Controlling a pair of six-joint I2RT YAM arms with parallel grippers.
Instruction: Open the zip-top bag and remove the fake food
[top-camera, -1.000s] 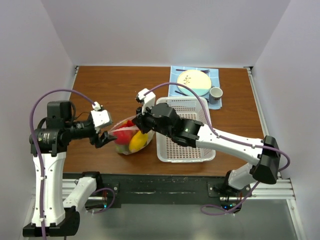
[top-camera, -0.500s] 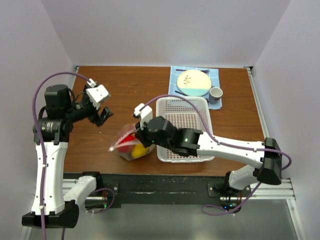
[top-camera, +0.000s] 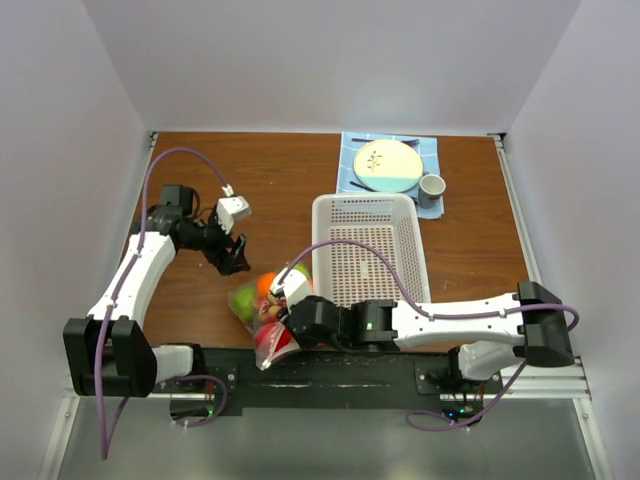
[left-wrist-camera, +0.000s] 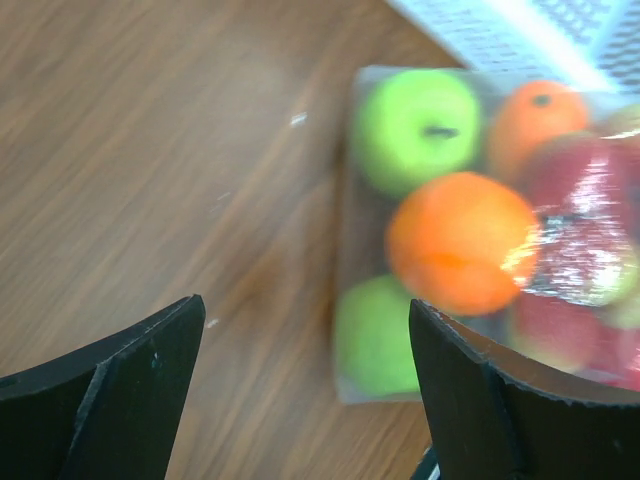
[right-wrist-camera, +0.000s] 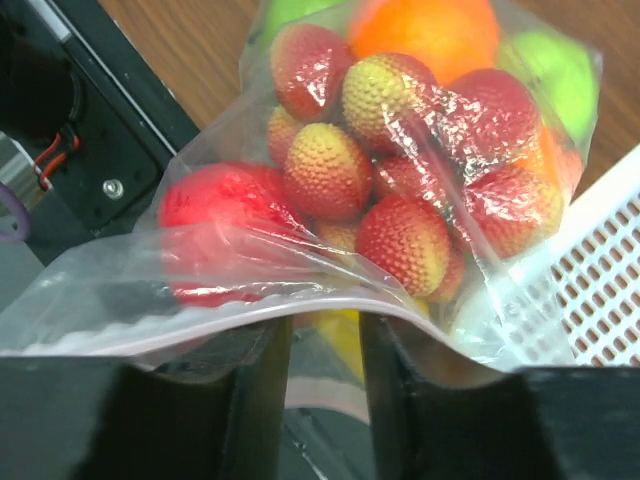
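Observation:
The left gripper grabs the bag's closed end by the green apples next. This leaves the zip rim (right-wrist-camera: 200, 325) free for removing food.
The zip-top bag (top-camera: 250, 302) lies at the table's near edge, partly over it. It holds the fake food (top-camera: 266, 285): green apples, oranges, lychees and a red fruit. My right gripper (top-camera: 277, 333) grips the bag's zip rim (right-wrist-camera: 200, 325), which runs across both fingers, with lychees (right-wrist-camera: 405, 240) just beyond my right gripper (right-wrist-camera: 325, 400). My left gripper (top-camera: 235, 262) is open and empty, low over the wood just left of the bag. In the left wrist view the bag (left-wrist-camera: 575, 255) with a green apple (left-wrist-camera: 420, 125) and an orange (left-wrist-camera: 460, 240) sits ahead right of my left gripper (left-wrist-camera: 305, 395).
A white perforated basket (top-camera: 370, 255) stands right of the bag, and its corner shows in the right wrist view (right-wrist-camera: 600, 290). A plate (top-camera: 385, 165) and a cup (top-camera: 432, 186) sit on a blue cloth at the back right. The black mounting rail (top-camera: 330, 365) runs below the table's edge.
My left gripper let go of the bag, swung up and left, then came down beside it. My right gripper dragged the bag toward the near edge.

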